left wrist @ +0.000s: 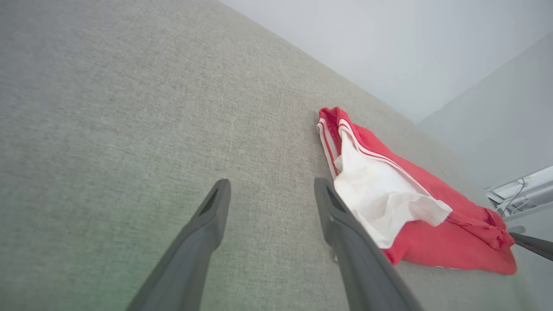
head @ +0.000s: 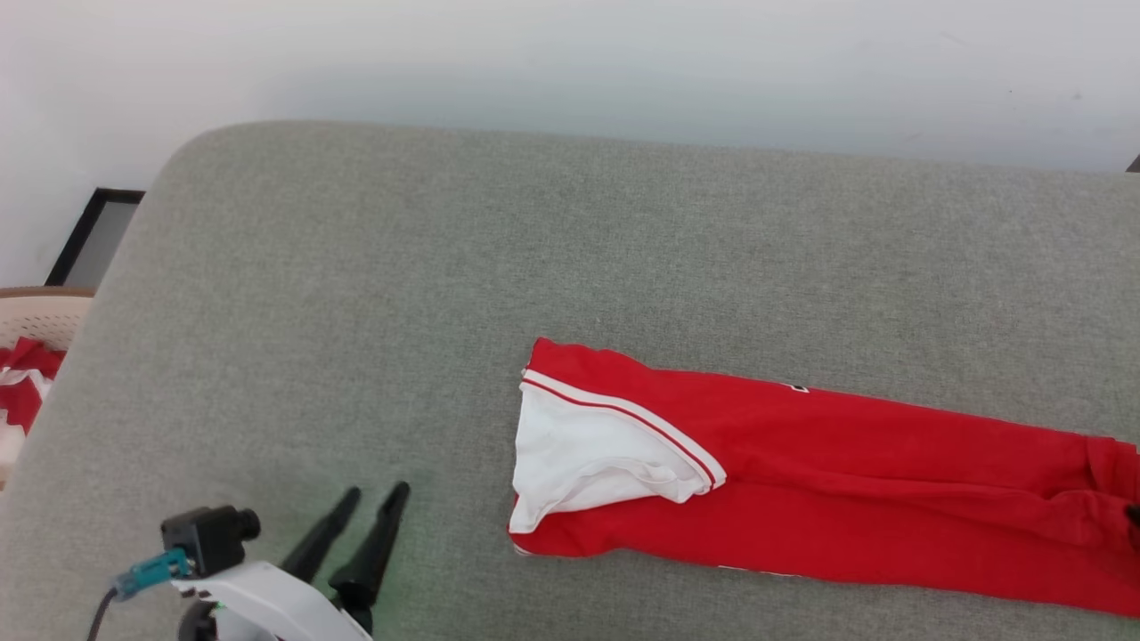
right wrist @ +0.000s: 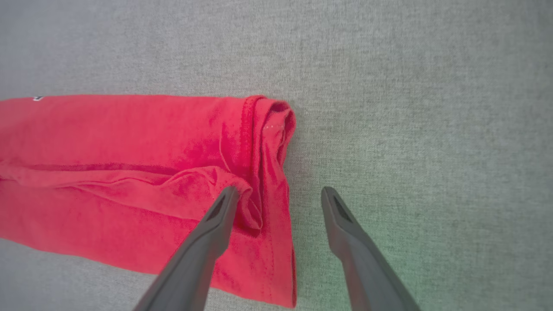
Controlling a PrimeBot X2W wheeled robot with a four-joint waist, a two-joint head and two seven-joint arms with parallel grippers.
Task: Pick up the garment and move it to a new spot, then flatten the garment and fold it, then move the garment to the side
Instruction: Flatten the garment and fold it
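Note:
My right gripper will next take hold of the garment by its bunched red hem edge (head: 1117,507), since folds stand up there while the long strip (head: 876,481) lies flat.
The garment (head: 846,481), a red jersey with a white sleeve and red-and-white trim, lies folded into a long strip across the right half of the grey cushioned surface (head: 445,267). My left gripper (head: 378,496) hovers open to the left of the sleeve end, clear of the cloth; in the left wrist view the garment (left wrist: 432,207) lies just right of my open left gripper (left wrist: 272,190). My right gripper (right wrist: 278,194) stands open over the garment's hem end (right wrist: 268,172), one finger above the red cloth, the other above bare fabric. Nothing is held.
A beige perforated basket (head: 36,316) with another red-and-white cloth sits off the surface's left edge. A dark-framed panel (head: 93,231) leans against the white wall behind. Wide bare grey surface lies left of and behind the garment.

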